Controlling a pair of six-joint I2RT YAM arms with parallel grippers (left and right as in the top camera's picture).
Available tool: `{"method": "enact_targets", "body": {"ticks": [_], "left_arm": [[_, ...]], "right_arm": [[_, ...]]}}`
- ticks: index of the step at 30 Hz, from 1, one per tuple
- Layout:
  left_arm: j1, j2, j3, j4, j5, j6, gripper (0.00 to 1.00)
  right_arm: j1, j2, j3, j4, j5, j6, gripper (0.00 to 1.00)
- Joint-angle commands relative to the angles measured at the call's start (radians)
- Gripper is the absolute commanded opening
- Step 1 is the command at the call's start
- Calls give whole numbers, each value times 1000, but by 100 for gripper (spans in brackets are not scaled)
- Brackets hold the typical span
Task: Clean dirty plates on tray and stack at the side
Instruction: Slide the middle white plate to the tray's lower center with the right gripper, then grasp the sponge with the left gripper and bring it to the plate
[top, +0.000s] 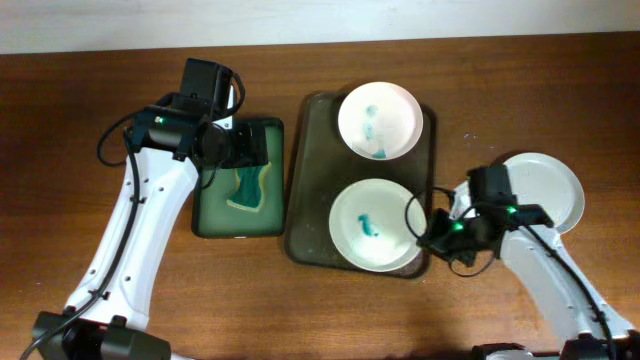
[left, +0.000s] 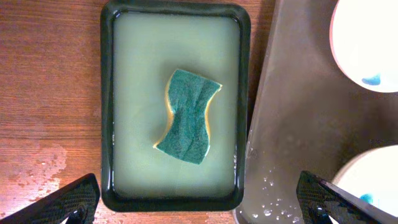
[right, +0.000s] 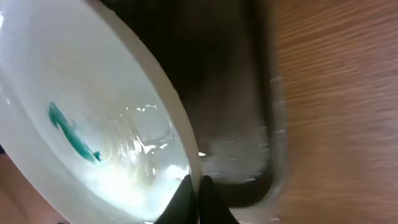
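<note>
The sponge's yellow bottom needs to stay free to wipe the near plate. My left gripper should next grab the sponge by its green top at the narrow middle.
Two white plates with teal smears lie on the dark tray: a far plate and a near plate. My right gripper is shut on the near plate's right rim; in the right wrist view its fingers pinch the rim of that plate, which is tilted. A green sponge lies in a black basin of soapy water. My left gripper is open and empty above the basin, over the sponge. A clean white plate sits at the right side.
The basin stands just left of the tray, almost touching it. Water drops lie on the tray floor. The bare wooden table runs along the front and between the tray and the clean plate.
</note>
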Motion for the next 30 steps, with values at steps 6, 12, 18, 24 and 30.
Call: {"method": "enact_targets", "body": {"ticks": [6,12,18,24,30], "left_arm": [[2,-14,2,-1,-7,5,99],[2,-14,2,0,4,-6,99],[1,28,-30,10,-26,-5,91],[2,213,-228,224,-33,102,59],[2,413,-241,353,-23,273,10]], "right_arm": [[165,-93,151,61,204,-134,43],[164,-86,204,-81,229,-343,45],[164,-86,204,-95,229,-342,49],[164,-86,204,-93,229,-342,50],[164,-86,204,-100,229,-339,50]]}}
